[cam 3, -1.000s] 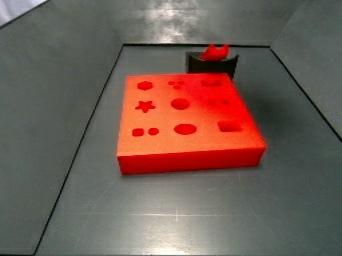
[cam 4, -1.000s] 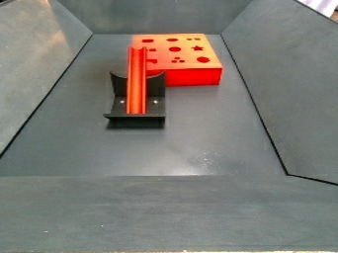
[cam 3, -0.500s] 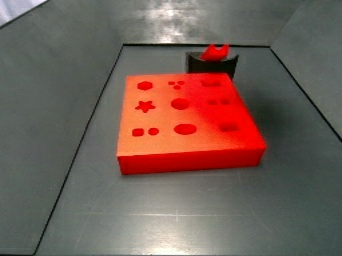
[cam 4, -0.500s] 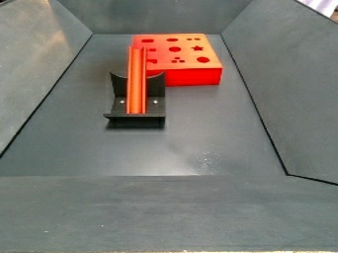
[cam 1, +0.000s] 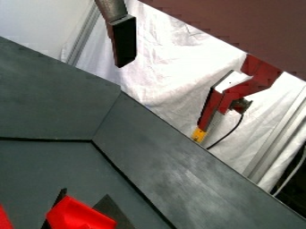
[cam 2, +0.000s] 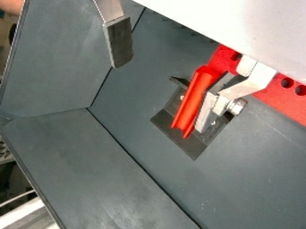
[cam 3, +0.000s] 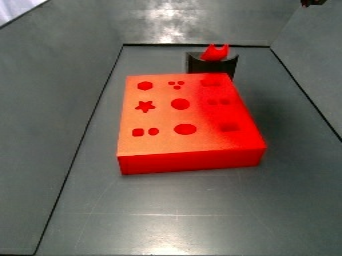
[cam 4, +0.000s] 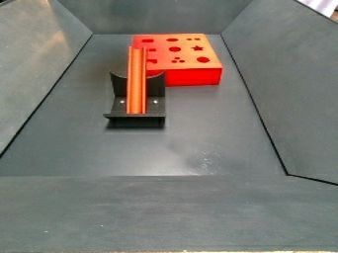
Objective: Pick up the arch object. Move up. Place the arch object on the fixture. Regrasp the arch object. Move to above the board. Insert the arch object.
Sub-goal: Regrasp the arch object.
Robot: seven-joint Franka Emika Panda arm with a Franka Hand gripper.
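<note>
Next, my gripper grabs the arch object by its upper end (cam 3: 215,51), which leaves its lower end free to go into the board (cam 3: 187,120).
The arch object (cam 4: 136,77), a bright red bar, lies along the dark fixture (cam 4: 134,115) beside the orange-red board (cam 4: 179,59). In a side view its arched end (cam 3: 217,50) sticks up from the fixture (cam 3: 211,67) behind the board (cam 3: 187,120). My gripper (cam 2: 174,80) is high above the floor, open and empty, its fingers (cam 2: 118,40) wide apart. Through them I see the arch object (cam 2: 191,100) on the fixture (cam 2: 174,91) far below. Only the gripper's tip (cam 3: 310,3) shows in a side view. The gripper (cam 1: 177,76) also shows in a wrist view.
Sloping dark grey walls (cam 4: 53,69) enclose the floor on all sides. A white cloth (cam 1: 180,63) hangs outside the bin. The board's edge (cam 2: 281,98) shows past the fixture in a wrist view.
A shadow has spread over the right part of the board, and the gripper's tip now shows at the top right corner of a side view. The arch object has not moved.
</note>
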